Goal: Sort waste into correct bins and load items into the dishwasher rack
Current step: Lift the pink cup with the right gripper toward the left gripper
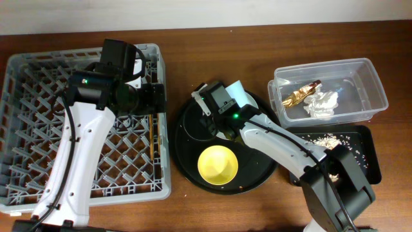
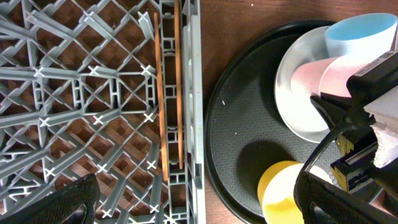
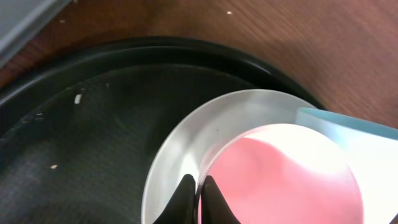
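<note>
My left gripper grabs the pink cup across its base end (image 2: 302,78) next, opposite my right gripper's hold on its rim, to load the cup with its opening down.
My right gripper (image 3: 198,183) is shut on the rim of the pink cup (image 3: 286,174), one finger inside and one outside. The cup lies on its side on the pale plate (image 3: 180,143), and the light-blue cup (image 3: 354,134) lies beside it. Both cups (image 2: 311,78) (image 2: 360,34) also show in the left wrist view. The yellow bowl (image 1: 217,164) stands on the round black tray (image 1: 187,145). Two chopsticks (image 2: 158,93) lie along the right edge of the grey rack (image 1: 38,77). My left gripper (image 2: 199,208) hangs open over that edge, holding nothing.
At the right the clear tub (image 1: 370,71) holds the gold wrapper (image 1: 301,95) and the white napkin (image 1: 322,103). Below it the shallow black tray (image 1: 368,145) holds beige scraps (image 1: 322,138). The right arm (image 1: 283,145) crosses the round tray.
</note>
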You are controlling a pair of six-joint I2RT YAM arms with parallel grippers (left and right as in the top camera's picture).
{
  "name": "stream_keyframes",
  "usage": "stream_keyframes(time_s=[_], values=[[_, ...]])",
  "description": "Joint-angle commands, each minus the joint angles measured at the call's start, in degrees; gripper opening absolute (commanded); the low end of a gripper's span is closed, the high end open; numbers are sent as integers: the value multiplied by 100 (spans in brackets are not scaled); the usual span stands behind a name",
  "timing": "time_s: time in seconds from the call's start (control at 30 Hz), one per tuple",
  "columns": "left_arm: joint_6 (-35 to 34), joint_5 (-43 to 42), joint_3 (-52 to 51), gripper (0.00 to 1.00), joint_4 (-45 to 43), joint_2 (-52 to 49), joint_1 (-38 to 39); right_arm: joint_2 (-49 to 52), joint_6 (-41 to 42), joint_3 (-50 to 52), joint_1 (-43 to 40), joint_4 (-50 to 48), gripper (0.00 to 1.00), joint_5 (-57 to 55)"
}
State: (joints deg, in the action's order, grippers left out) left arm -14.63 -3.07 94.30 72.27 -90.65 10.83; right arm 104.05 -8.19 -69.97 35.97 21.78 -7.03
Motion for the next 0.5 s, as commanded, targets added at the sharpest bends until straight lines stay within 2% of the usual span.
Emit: stream_keyframes(time_s=[0.0, 0.2, 0.3, 0.37, 0.47], values=[[-13, -37, 63, 99, 4, 2, -13, -400, -63, -87, 0, 31, 4, -273], [-13, -37, 63, 99, 4, 4, -13, -1084, -20, -236, 35, 411, 4, 149], [-13, -37, 63, 99, 4, 2, -13, -1954, 625, -654, -24, 1145, 4, 538], [-13, -37, 63, 99, 4, 2, -13, -2463, 990, -868, -223, 1714, 4, 708], [-13, -37, 63, 99, 4, 2, -13, -3193, 1062, -955, -870, 2194, 4, 1762]])
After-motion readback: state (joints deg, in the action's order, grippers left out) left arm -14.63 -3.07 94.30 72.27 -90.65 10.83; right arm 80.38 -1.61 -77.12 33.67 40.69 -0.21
